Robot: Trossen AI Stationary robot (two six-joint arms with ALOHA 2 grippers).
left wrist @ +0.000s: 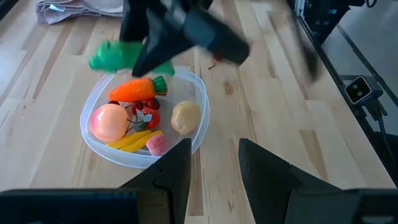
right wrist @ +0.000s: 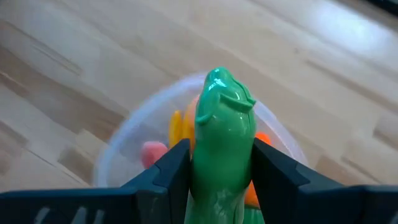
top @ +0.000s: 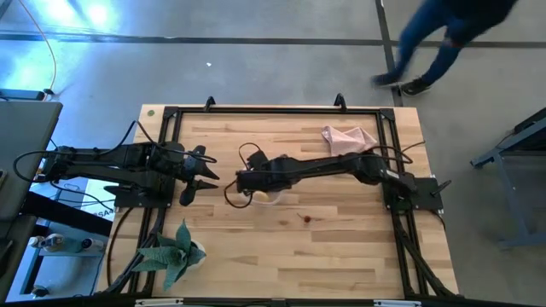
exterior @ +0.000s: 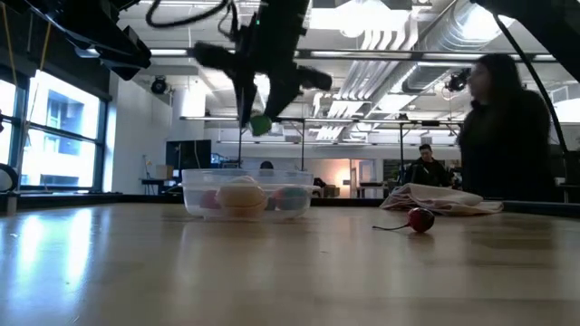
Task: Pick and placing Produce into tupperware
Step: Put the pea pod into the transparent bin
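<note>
In the right wrist view the pea pod hangs above the tub's rim, so for now my right gripper keeps holding the green pea pod (right wrist: pixel 222 124) until it is lower in the tub.
The clear round tupperware (left wrist: pixel 140 118) stands on the table's middle (top: pixel 263 195). In it lie an orange carrot (left wrist: pixel 134 90), a peach-pink fruit (left wrist: pixel 109 121), a tan lump (left wrist: pixel 185 117), yellow pieces (left wrist: pixel 130 140) and red berries (left wrist: pixel 148 115). My right gripper (right wrist: pixel 221 158) hangs above the tub, shut on a green pea pod, which also shows in the low view (exterior: pixel 261 125). A red berry with a stem (exterior: pixel 420 220) lies on the wood to the tub's right. My left gripper (left wrist: pixel 214 165) waits open, left of the tub, with nothing between its fingers. My right gripper pinches the green pea pod's two sides (right wrist: pixel 202 155) between its two fingers. The fingers slant downward from the table's right side. The pea pod's rounded end sticks out past the fingertips, lifted clear above the tub's contents.
A pink cloth (top: pixel 348 139) lies at the far right of the table. A green spiky plant (top: pixel 175 251) sits at the near left corner. A person (top: pixel 444 38) walks on the floor past the far edge, and another (exterior: pixel 507 127) shows behind the table.
</note>
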